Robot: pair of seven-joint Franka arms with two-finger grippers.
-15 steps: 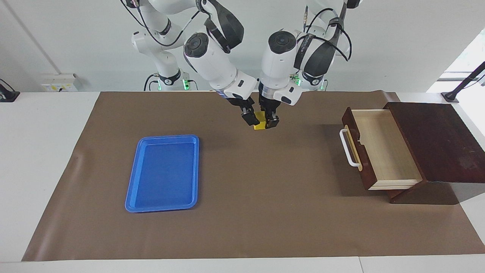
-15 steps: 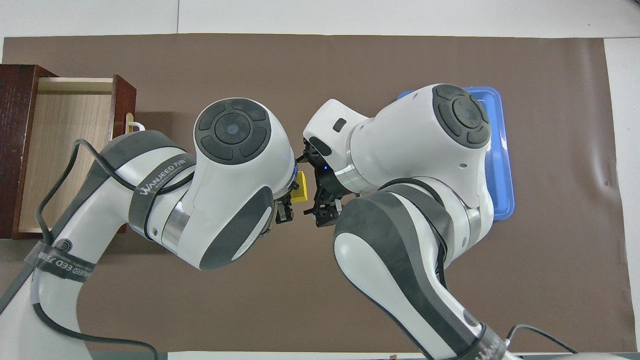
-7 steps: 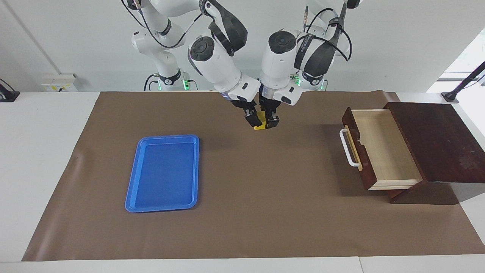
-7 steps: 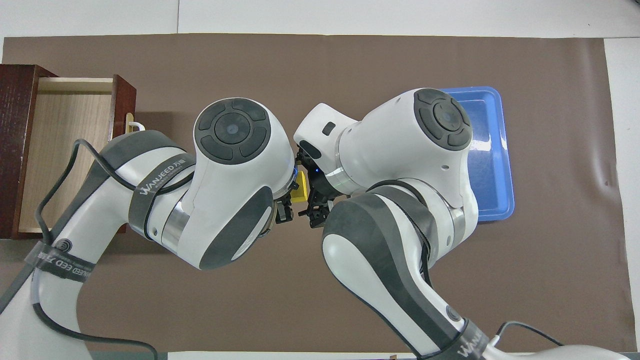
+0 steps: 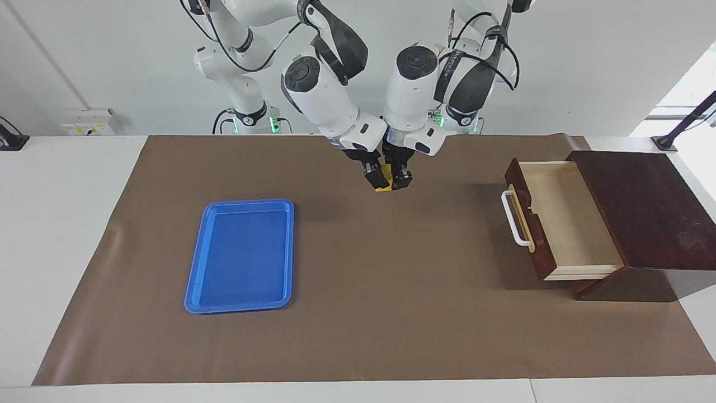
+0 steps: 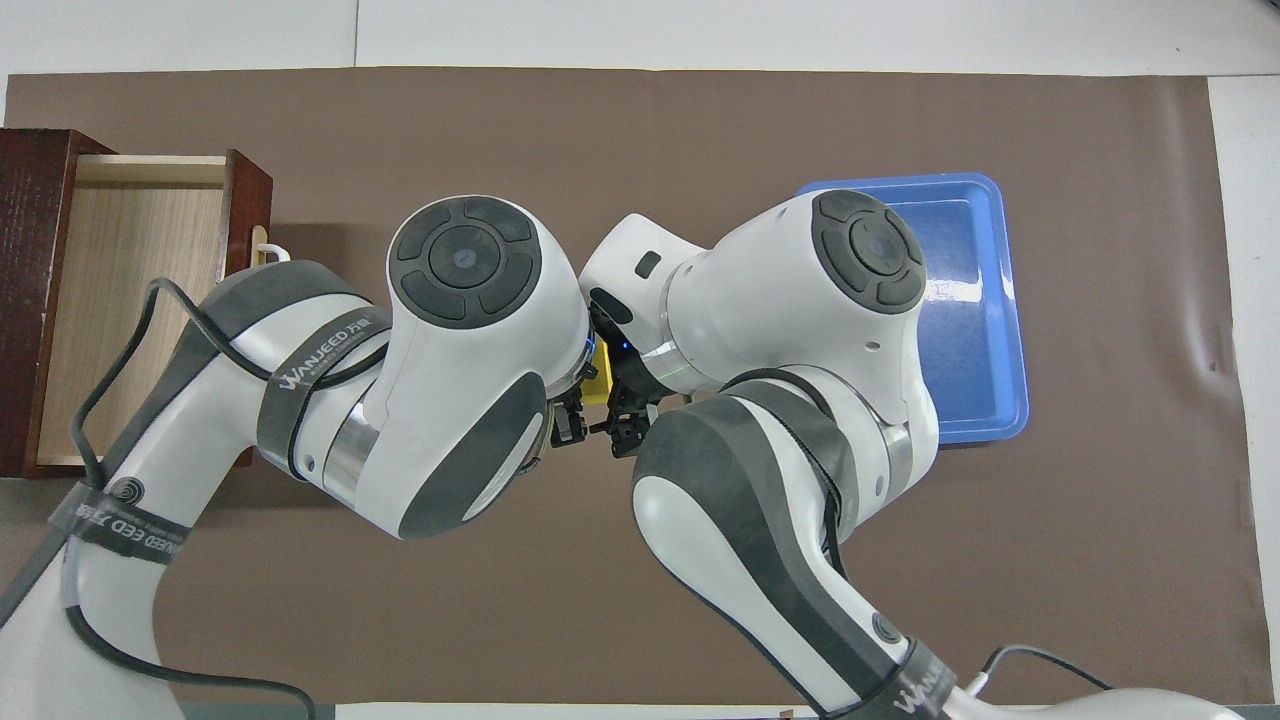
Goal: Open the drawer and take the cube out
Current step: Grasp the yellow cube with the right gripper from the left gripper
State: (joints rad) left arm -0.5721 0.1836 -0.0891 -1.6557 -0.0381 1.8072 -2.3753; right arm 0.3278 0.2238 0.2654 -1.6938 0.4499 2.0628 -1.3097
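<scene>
My right gripper grabs the cube by its sides next, to take the cube (image 6: 600,376) out to the blue tray (image 6: 966,312).
The small yellow cube (image 5: 384,188) hangs well above the middle of the brown mat, mostly covered by both hands. My left gripper (image 5: 395,181) points down and is shut on the cube (image 6: 600,376). My right gripper (image 5: 378,177) stands open right against the cube on the side toward the blue tray; I cannot tell whether its fingers touch it. The dark wooden drawer (image 5: 562,221) is pulled open at the left arm's end of the table, its pale inside bare and its white handle (image 5: 510,218) facing the middle of the mat.
A flat blue tray (image 5: 240,254) lies on the mat toward the right arm's end, partly under the right arm's wrist in the overhead view. The dark wooden box (image 5: 643,207) holds the drawer (image 6: 130,300). Both arms' elbows crowd the mat's near half.
My right gripper has slid in toward the cube and the left gripper, closing the gap between them. The left arm and the cube have stayed put.
</scene>
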